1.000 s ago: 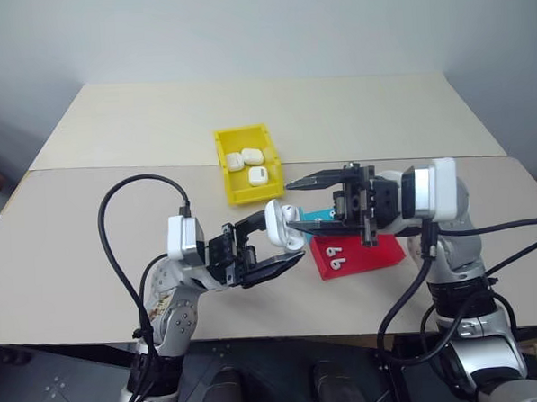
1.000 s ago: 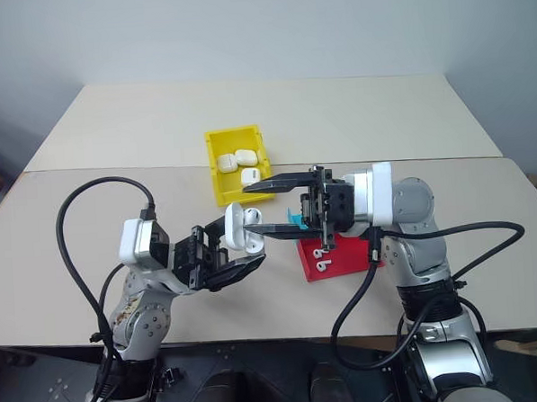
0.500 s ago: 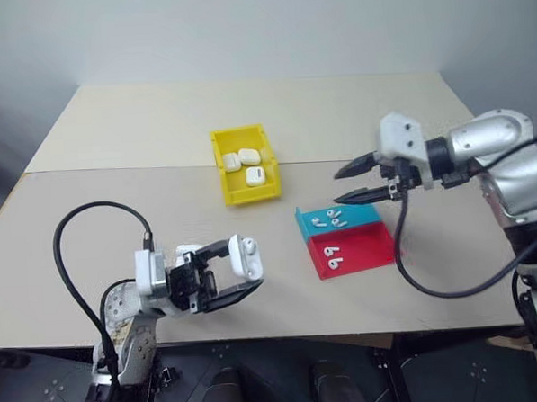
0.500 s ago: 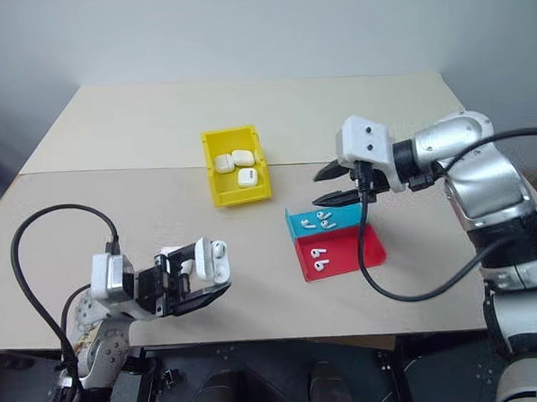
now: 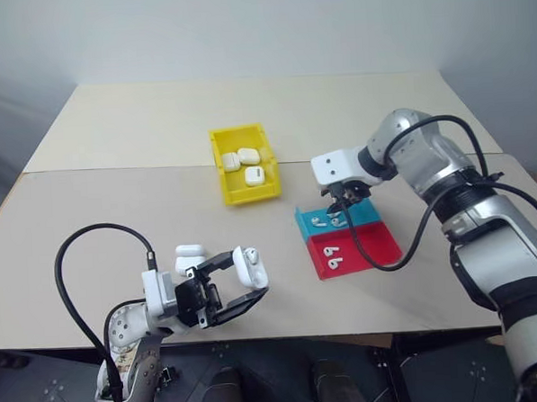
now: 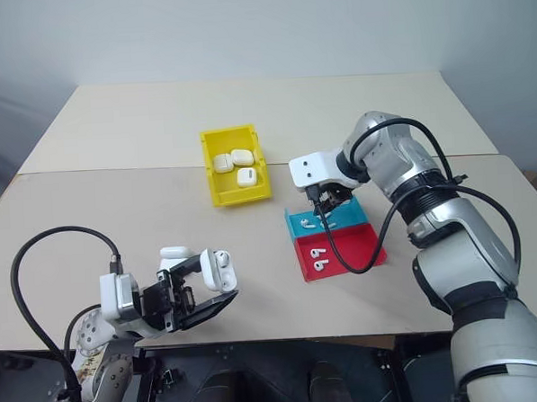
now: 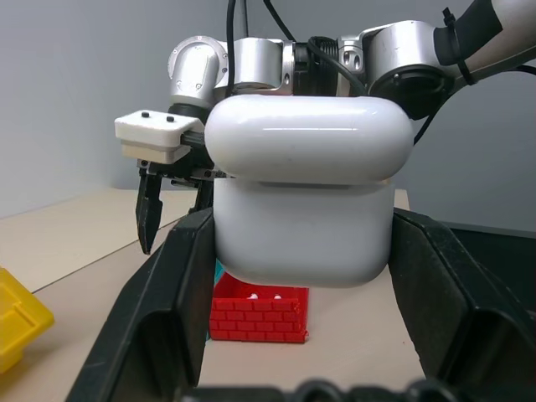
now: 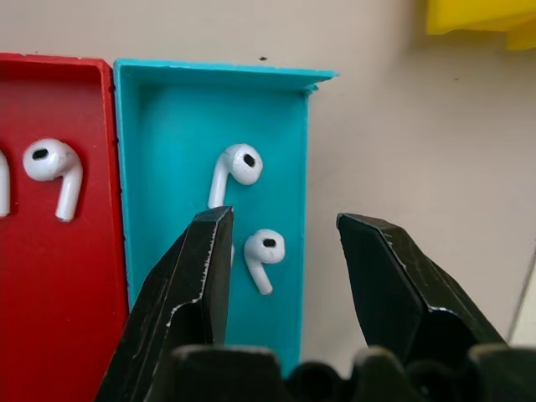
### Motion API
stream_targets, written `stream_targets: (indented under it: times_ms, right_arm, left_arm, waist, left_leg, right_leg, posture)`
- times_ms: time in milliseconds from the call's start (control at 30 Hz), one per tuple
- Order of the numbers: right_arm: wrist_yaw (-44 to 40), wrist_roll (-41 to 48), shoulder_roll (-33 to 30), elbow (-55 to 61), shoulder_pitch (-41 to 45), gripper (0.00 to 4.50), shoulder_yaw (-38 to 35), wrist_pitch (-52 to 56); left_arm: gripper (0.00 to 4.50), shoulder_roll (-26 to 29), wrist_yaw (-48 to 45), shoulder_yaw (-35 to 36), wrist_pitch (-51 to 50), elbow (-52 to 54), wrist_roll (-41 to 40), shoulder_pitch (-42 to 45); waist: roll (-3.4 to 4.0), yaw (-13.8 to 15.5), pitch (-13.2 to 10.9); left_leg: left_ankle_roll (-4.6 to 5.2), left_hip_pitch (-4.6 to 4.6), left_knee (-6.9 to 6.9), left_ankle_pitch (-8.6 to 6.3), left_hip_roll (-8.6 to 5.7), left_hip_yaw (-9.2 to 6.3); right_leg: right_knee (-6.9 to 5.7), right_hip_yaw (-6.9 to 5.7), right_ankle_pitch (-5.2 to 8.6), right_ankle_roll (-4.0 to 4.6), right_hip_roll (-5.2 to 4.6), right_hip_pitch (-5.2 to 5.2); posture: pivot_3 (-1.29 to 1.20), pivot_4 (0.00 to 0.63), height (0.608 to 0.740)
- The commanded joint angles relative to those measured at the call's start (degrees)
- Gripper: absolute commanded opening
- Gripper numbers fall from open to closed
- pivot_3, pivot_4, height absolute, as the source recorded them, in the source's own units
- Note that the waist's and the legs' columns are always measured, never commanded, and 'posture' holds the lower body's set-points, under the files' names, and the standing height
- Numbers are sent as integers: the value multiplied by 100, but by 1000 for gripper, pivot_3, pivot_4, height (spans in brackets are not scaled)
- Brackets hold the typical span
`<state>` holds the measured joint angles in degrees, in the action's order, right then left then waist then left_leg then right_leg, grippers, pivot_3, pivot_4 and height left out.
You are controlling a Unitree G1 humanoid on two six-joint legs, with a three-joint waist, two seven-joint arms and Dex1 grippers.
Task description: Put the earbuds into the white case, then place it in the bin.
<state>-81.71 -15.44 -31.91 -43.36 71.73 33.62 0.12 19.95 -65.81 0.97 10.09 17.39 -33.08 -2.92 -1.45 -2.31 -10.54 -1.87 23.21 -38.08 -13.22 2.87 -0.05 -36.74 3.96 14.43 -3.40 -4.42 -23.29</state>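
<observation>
My right fingertips are still above the earbud, one over empty table beside the blue tray [image 5: 370,215], so my right gripper lowers next, before closing on the earbud.
My left gripper [image 5: 246,281] is shut on the white case [image 5: 250,266], held above the table's near left part. The wrist view shows the case [image 7: 306,193] upright between the fingers [image 7: 180,301], its lid flipped wide open. Pointing down, my right gripper [image 5: 343,202] hangs just above the blue tray [image 5: 370,215]. It is open [image 8: 285,226] with nothing between its fingers, and three earbuds [image 8: 237,167] lie in the tray below. Two more earbuds [image 5: 336,262] rest in the red tray [image 5: 374,245]. The yellow bin [image 5: 223,167] stands at mid table.
Three white cases [image 5: 246,157] lie inside the bin. Another white case [image 5: 190,251] sits on the table just behind my left gripper. Black cables loop from both arms. A seam crosses the table under the bin.
My right gripper has swung away from the case, out over the blue tray, and turned to point down. The left gripper with the case has sunk toward the near left.
</observation>
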Motion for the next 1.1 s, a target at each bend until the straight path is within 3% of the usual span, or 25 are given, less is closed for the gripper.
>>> stream_targets:
  times_ms: [33, 433, 1100]
  right_arm:
    - [-86, -137, 87, 5, 165, 2442, -87, 44]
    - [101, -376, 559, -292, 49, 2442, -132, 620]
    - [192, -645, 677, -507, -70, 2442, -148, 689]
  left_arm:
    - [2773, -31, 91, -74, 171, 168, 32, 40]
    - [2773, 14, 360, -164, 38, 207, -45, 174]
    - [2773, 39, 293, -243, 71, 163, -51, 200]
  waist:
    - [1, -4, -1]
    - [2, -7, -1]
    - [2, -10, -1]
  left_leg:
    - [0, 0, 0, 0, 0, 0]
    - [0, 0, 0, 0, 0, 0]
    - [0, 0, 0, 0, 0, 0]
  right_leg:
    - [-2, 0, 0, 0, 0, -1]
    - [-2, 0, 0, 0, 1, -1]
    - [-2, 0, 0, 0, 1, -1]
  posture:
    - [0, 150, 740]
    - [0, 150, 740]
    - [0, 150, 740]
